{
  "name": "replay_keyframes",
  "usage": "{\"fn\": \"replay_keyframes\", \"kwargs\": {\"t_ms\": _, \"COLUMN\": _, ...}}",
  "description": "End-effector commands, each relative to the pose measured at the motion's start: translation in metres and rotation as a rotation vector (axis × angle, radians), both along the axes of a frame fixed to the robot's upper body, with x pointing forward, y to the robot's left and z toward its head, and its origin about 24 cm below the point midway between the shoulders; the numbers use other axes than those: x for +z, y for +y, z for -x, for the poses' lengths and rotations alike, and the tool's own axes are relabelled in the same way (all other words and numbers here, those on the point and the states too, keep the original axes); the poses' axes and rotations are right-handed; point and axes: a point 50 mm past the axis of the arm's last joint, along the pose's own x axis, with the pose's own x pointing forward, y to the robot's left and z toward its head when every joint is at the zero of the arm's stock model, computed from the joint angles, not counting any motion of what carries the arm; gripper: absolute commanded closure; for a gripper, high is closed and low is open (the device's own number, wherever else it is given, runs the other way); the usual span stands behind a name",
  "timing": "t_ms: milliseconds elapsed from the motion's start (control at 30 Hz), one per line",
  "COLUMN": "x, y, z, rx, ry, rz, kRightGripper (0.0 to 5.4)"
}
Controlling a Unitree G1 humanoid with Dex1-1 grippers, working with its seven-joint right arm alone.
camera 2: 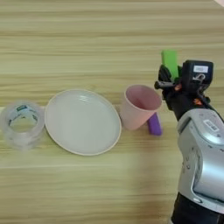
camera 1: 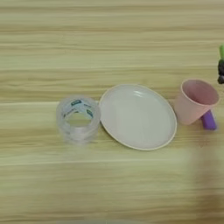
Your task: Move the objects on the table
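The green block is still above the table beside the purple cylinder, so my right gripper should keep holding the block. It needs to lower about 15 cm and move about 6 cm toward the purple cylinder first, then let go.
A small bright-green block (camera 2: 169, 60) sticks up out of my right gripper (camera 2: 170, 78), whose black fingers are shut on its lower end at the table's right. In the left eye view only the block's edge (camera 1: 222, 51) shows. Just left of the gripper a pink cup (camera 2: 140, 106) stands upright, mouth facing up, with a purple block (camera 2: 154, 124) at its right side. The pale round plate (camera 2: 82, 121) lies left of the cup. The clear tape roll (camera 2: 22, 124) with green print stands beside the plate's left rim.
My silver forearm (camera 2: 203, 148) comes up from the bottom right corner and covers that part of the wooden table (camera 2: 109, 35). Bare wood lies along the far side and along the near edge in front of the plate.
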Motion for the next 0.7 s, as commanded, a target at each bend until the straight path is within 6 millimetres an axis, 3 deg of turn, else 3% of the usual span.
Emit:
{"fn": "replay_keyframes", "kwargs": {"t_ms": 33, "x": 0.020, "y": -0.021, "z": 0.002, "rx": -0.092, "ry": -0.093, "rz": 0.094, "kRightGripper": 4.01}}
{"fn": "replay_keyframes", "kwargs": {"t_ms": 200, "x": 0.004, "y": -0.039, "z": -0.001, "rx": -0.155, "ry": -0.049, "rz": 0.079, "kRightGripper": 4.01}}
{"fn": "replay_keyframes", "kwargs": {"t_ms": 533, "x": -0.061, "y": -0.064, "z": -0.020, "rx": -0.197, "ry": 0.152, "rz": 0.006, "kRightGripper": 4.01}}
{"fn": "replay_keyframes", "kwargs": {"t_ms": 700, "x": -0.081, "y": -0.068, "z": -0.025, "rx": -0.188, "ry": 0.207, "rz": -0.012, "kRightGripper": 4.01}}
